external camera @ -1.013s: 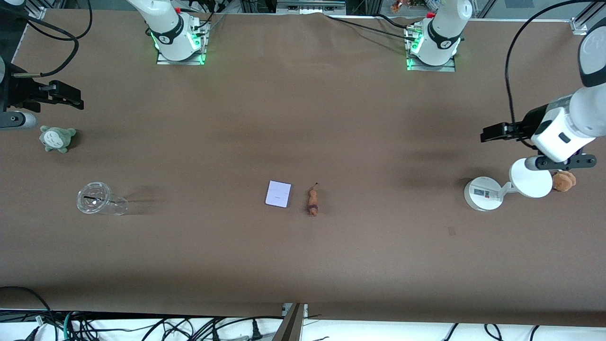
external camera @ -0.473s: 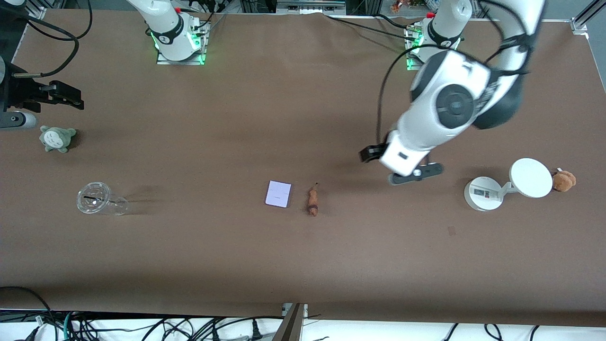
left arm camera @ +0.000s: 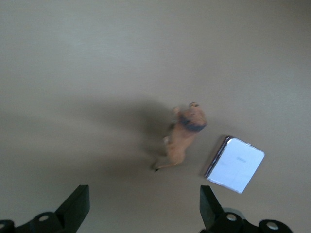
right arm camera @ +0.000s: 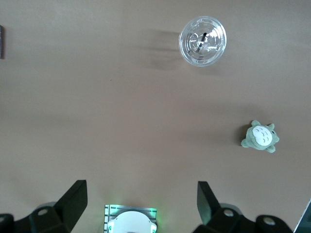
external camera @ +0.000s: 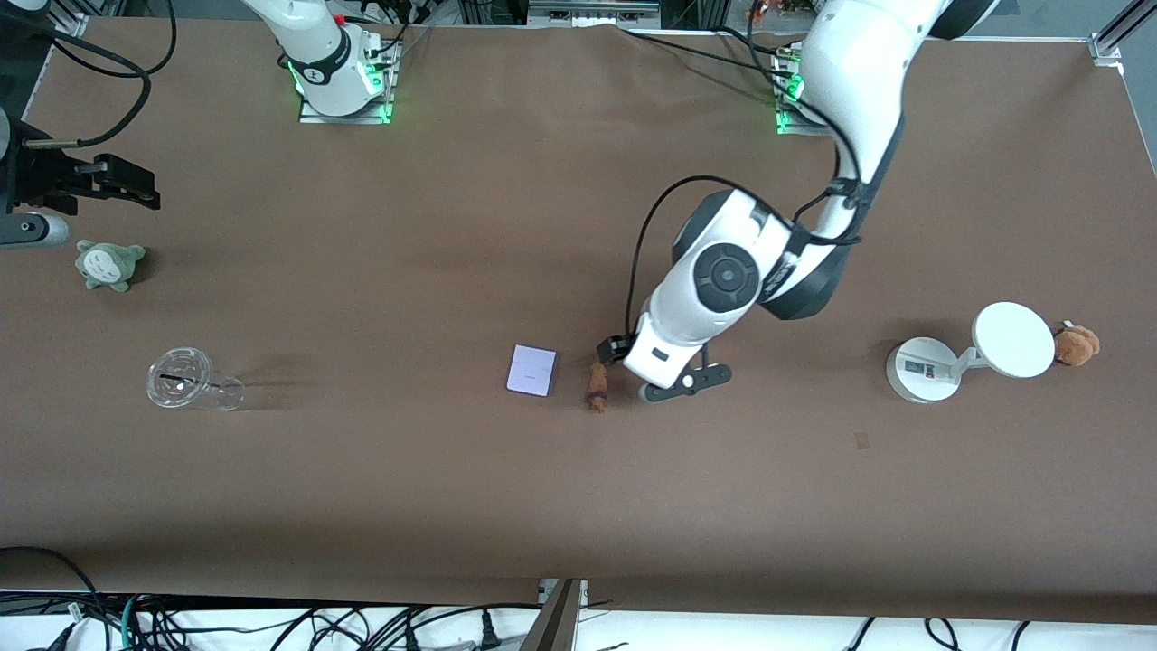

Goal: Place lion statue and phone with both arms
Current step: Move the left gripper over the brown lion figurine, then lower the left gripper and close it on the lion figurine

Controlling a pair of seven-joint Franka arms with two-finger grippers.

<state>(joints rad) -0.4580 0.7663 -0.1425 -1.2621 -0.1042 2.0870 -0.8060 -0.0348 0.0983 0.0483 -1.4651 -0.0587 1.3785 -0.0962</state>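
Observation:
My left gripper grabs the lion statue [left arm camera: 181, 138] by its maned upper body [left arm camera: 190, 122] next, to place the statue.
The lion statue [external camera: 597, 387] stands on its feet mid-table, small and orange-brown with a darker mane. The pale lavender phone [external camera: 531, 370] lies flat right beside it, toward the right arm's end. My left gripper [external camera: 613, 349] hangs open over the table just beside the lion, on its left-arm side. In the left wrist view the lion [left arm camera: 184, 136] and phone [left arm camera: 235, 164] lie ahead of the open gripper [left arm camera: 143, 208], with nothing between the fingers. My right gripper [external camera: 126, 185] waits open over the right arm's end of the table; the right wrist view shows this gripper [right arm camera: 141, 204] empty.
A clear plastic cup [external camera: 185, 380] stands upright and a grey-green plush [external camera: 108, 262] sits near the right gripper. A white stand with a disc [external camera: 958, 357] and a brown plush [external camera: 1076, 344] stand at the left arm's end.
The left arm has swung from over the white stand to the middle of the table, stopping beside the lion. The right arm has not moved.

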